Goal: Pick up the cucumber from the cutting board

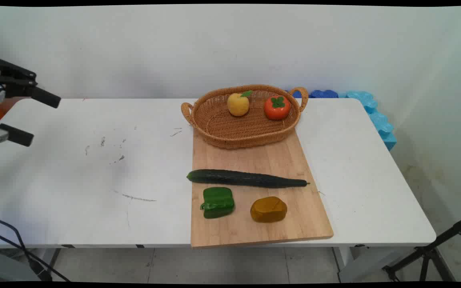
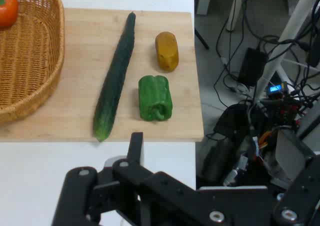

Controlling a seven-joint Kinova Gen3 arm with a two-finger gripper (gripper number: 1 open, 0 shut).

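My gripper grabs the cucumber by its middle next, to put the long dark green cucumber into the wicker basket.
My gripper hangs open and empty above the table's far left end, well clear of everything. One finger shows in the hand view. A wooden cutting board lies right of centre. On it lie a long dark cucumber, a green pepper and a brown-yellow potato-like lump. A wicker basket stands on the board's far end. It holds a yellow fruit and an orange-red persimmon.
The white table carries scuff marks on its left half. Blue foam pieces line the far right corner. A black tripod stands on the floor at the right. Cables and electronics lie beyond the table's near edge.
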